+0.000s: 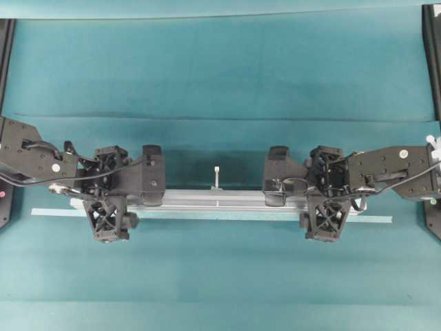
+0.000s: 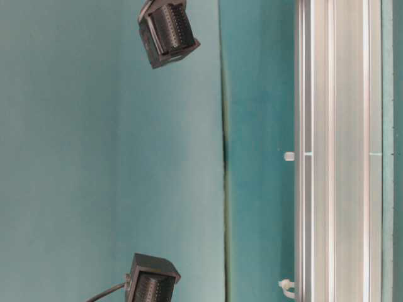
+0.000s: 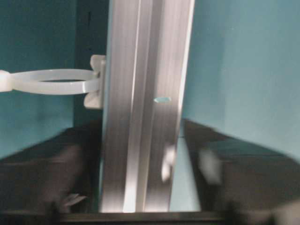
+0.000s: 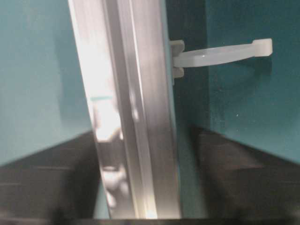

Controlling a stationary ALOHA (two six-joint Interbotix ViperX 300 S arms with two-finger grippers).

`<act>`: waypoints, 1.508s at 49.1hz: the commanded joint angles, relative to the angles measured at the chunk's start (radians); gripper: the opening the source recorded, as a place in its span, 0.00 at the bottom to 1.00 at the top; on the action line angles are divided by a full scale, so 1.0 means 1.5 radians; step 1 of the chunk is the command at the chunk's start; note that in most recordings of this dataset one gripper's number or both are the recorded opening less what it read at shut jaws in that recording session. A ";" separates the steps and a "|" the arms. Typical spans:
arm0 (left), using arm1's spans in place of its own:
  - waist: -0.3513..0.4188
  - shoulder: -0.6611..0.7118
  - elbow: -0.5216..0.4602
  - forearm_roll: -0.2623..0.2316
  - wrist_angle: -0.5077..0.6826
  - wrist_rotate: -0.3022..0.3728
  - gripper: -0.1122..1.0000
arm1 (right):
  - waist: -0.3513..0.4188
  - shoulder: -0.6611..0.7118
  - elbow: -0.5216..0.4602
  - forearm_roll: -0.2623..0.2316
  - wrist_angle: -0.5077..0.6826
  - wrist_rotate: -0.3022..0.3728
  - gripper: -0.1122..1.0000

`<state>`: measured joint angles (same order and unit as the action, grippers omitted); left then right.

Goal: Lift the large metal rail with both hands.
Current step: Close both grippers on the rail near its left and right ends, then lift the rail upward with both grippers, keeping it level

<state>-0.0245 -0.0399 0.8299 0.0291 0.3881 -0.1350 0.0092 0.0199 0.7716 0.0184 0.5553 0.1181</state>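
Note:
My right gripper picks up the rail near its end opposite my left gripper next, since the rail stretches long on both sides of its zip tie.
The large metal rail lies lengthwise on the teal cloth, silver and grooved, with a white zip tie sticking out at its middle. My left gripper straddles the rail near its left end and my right gripper near its right end. In the left wrist view the rail runs between blurred black fingers, with teal showing between it and the right finger. In the right wrist view the rail also stands between the fingers, with a gap on its right side. Both grippers are open around it.
A thin pale tape strip lies along the rail's near side, reaching past both its ends. Zip ties stick out sideways beside each gripper. Black frame posts stand at the far corners. A fold crosses the cloth behind the rail.

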 commanded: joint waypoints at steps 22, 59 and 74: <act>-0.004 -0.012 -0.002 0.001 0.001 0.000 0.43 | 0.002 0.006 -0.004 0.005 0.003 0.002 0.45; 0.009 -0.205 -0.092 0.001 0.251 0.006 0.43 | -0.019 -0.145 -0.117 0.034 0.258 0.002 0.45; 0.012 -0.267 -0.159 0.001 0.354 0.005 0.43 | -0.026 -0.196 -0.221 0.054 0.402 0.008 0.45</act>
<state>-0.0123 -0.4050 0.6427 0.0276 0.8897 -0.1227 -0.0169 -0.2500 0.5001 0.0767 1.0968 0.1166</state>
